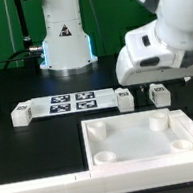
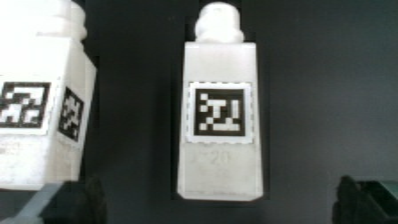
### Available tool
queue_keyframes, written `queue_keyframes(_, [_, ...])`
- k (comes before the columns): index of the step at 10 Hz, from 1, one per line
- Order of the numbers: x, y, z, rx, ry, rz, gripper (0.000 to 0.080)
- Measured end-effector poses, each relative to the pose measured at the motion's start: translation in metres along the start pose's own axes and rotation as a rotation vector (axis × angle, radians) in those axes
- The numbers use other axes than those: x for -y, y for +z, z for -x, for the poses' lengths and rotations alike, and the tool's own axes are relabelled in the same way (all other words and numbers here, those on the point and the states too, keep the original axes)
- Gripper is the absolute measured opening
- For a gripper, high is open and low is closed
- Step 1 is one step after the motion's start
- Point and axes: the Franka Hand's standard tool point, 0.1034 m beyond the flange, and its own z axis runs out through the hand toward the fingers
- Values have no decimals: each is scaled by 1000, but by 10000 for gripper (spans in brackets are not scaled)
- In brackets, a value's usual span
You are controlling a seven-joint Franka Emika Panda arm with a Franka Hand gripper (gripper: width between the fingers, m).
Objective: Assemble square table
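Observation:
My gripper reaches the tagged leg next and grips its square end [image 1: 162, 99] [image 2: 221, 184], which leaves the leg's round peg free for the tabletop's corner socket.
The white square tabletop [image 1: 142, 138] lies at the front right of the exterior view, rim up, with round corner sockets showing. Short white tagged legs lie on the black table: two at the exterior view's left [image 1: 21, 114] and two near the right [image 1: 124, 100], [image 1: 160, 94]. My gripper [image 1: 145, 80] hangs just above the right pair; its fingers are mostly hidden there by the hand. In the wrist view one leg [image 2: 222, 110] lies lengthwise between my spread dark fingertips [image 2: 64, 205], with the gripper [image 2: 214, 207] open and empty. A second leg [image 2: 45, 100] lies beside it.
The marker board [image 1: 73, 101] lies flat between the leg pairs. A long white border bar [image 1: 43, 184] runs along the front edge. The arm's white base [image 1: 63, 39] stands at the back.

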Motion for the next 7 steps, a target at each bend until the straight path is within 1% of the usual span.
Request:
queue_keyframes(1, [-1,6,3,60,2,5,649])
queue_keyframes(2, [0,8,3,115,-1,11,649])
queue_keyframes(3, [2,11,-1,142,-2,13,649])
queue_keyframes(4, [2,18,1,215,-2,23,649])
queue_keyframes(5, [2,24,-6,250,0,22,649])
queue_keyframes(6, [2,25,-9,234,1,19,649])
queue_keyframes(7, [1,26,-9,237,4,18,649])
